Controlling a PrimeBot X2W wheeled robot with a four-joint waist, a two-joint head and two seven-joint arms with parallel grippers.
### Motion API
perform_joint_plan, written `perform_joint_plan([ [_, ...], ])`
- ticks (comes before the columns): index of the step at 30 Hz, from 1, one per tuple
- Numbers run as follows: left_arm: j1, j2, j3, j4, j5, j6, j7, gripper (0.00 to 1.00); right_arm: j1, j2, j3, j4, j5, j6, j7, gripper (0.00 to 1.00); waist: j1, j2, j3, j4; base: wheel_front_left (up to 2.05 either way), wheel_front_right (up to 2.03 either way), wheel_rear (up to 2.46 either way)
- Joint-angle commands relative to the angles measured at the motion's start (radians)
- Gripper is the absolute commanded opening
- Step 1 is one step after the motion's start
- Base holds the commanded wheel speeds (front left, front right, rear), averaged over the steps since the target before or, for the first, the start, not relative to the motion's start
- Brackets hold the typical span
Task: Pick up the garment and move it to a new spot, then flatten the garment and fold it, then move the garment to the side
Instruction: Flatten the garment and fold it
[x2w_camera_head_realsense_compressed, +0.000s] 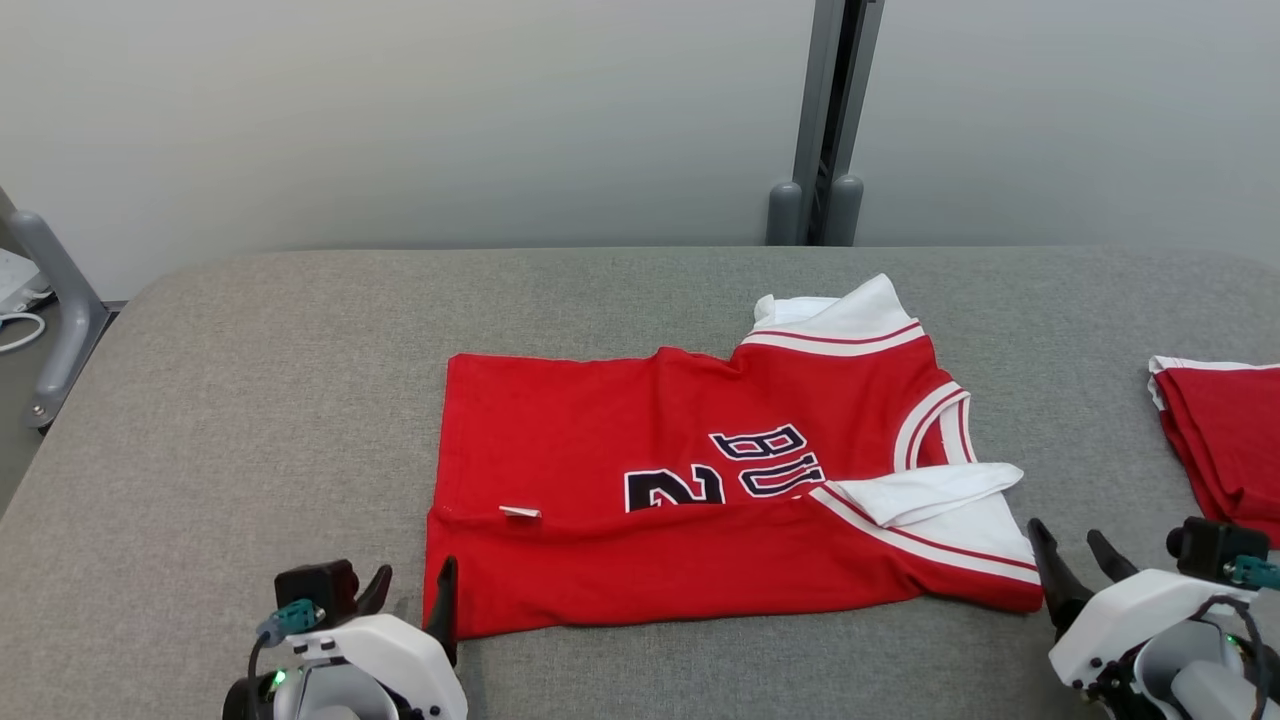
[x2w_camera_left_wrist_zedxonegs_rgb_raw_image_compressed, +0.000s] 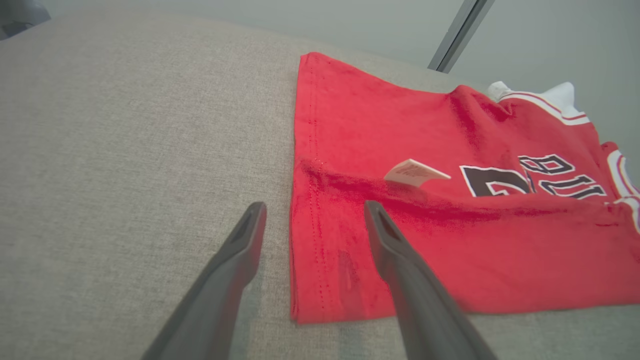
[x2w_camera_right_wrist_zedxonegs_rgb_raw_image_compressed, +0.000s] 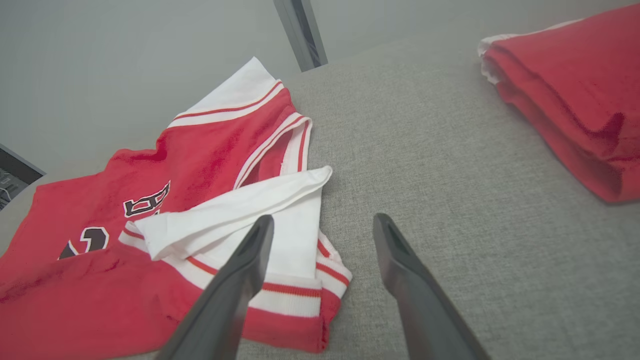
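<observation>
My left gripper grabs the shirt by its red hem edge (x2w_camera_left_wrist_zedxonegs_rgb_raw_image_compressed: 297, 282) next, because the shirt's folded-over panel lies flat and slack on the tabletop.
The garment (x2w_camera_head_realsense_compressed: 640, 450) is a red shirt with white sleeves and dark lettering, lying sideways on the grey padded table (x2w_camera_head_realsense_compressed: 250, 380), its near long edge folded over. A small white tag (x2w_camera_left_wrist_zedxonegs_rgb_raw_image_compressed: 415, 172) sticks out at that fold. My left gripper (x2w_camera_head_realsense_compressed: 415, 585) stands open at the shirt's near left corner, one finger over the hem (x2w_camera_left_wrist_zedxonegs_rgb_raw_image_compressed: 305, 260) and one over bare table. My right gripper (x2w_camera_head_realsense_compressed: 1075, 550) is open too, just off the near right corner by the white sleeve (x2w_camera_right_wrist_zedxonegs_rgb_raw_image_compressed: 235, 212). Neither holds anything.
A second red garment (x2w_camera_head_realsense_compressed: 1225, 440), folded, lies at the table's right edge, seen close in the right wrist view (x2w_camera_right_wrist_zedxonegs_rgb_raw_image_compressed: 575, 95). A grey post (x2w_camera_head_realsense_compressed: 830, 120) rises behind the table's far edge. A grey metal frame (x2w_camera_head_realsense_compressed: 55, 300) stands off the table's left side.
</observation>
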Motion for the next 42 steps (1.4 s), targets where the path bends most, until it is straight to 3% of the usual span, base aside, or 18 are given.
perform_joint_plan([
  [1,0.01,-0.007,-0.005,0.027,0.01,-0.007,-0.001,1.0,0.016,0.012,-0.013,0.013,-0.023,0.0,-0.004,1.0,0.0,0.0,0.001,0.001,0.0,0.0,0.0],
  [11,-0.007,-0.05,-0.011,0.144,-0.014,-0.069,0.008,1.0,0.011,0.046,-0.007,0.08,-0.025,0.0,0.0,1.0,0.0,0.0,0.006,0.004,0.0,0.0,0.0],
  [36,-0.071,-0.124,-0.06,0.328,-0.008,-0.147,0.045,1.0,-0.024,0.053,0.074,0.11,0.026,0.0,0.035,1.0,0.0,0.0,0.036,0.014,0.0,0.0,0.0],
  [37,-0.072,-0.127,-0.064,0.333,-0.006,-0.152,0.05,0.98,-0.024,0.054,0.078,0.107,0.029,0.0,0.038,1.0,0.0,0.0,0.037,0.015,0.0,0.0,0.0],
  [38,-0.073,-0.13,-0.067,0.337,-0.006,-0.159,0.056,0.62,-0.024,0.054,0.082,0.102,0.035,0.0,0.044,1.0,0.0,0.0,0.038,0.016,0.0,0.0,0.0],
  [40,-0.079,-0.135,-0.074,0.344,-0.003,-0.171,0.066,0.0,-0.023,0.051,0.09,0.097,0.041,0.0,0.048,0.31,0.0,0.0,0.04,0.019,0.0,0.0,0.0],
  [41,-0.083,-0.137,-0.077,0.347,-0.002,-0.174,0.07,0.0,-0.023,0.048,0.093,0.095,0.043,0.0,0.049,0.02,0.0,0.0,0.041,0.02,0.0,0.0,0.0],
  [42,-0.087,-0.136,-0.078,0.351,-0.002,-0.177,0.071,0.0,-0.023,0.046,0.096,0.094,0.047,0.0,0.049,0.0,0.0,0.0,0.041,0.02,0.0,0.0,0.0],
])
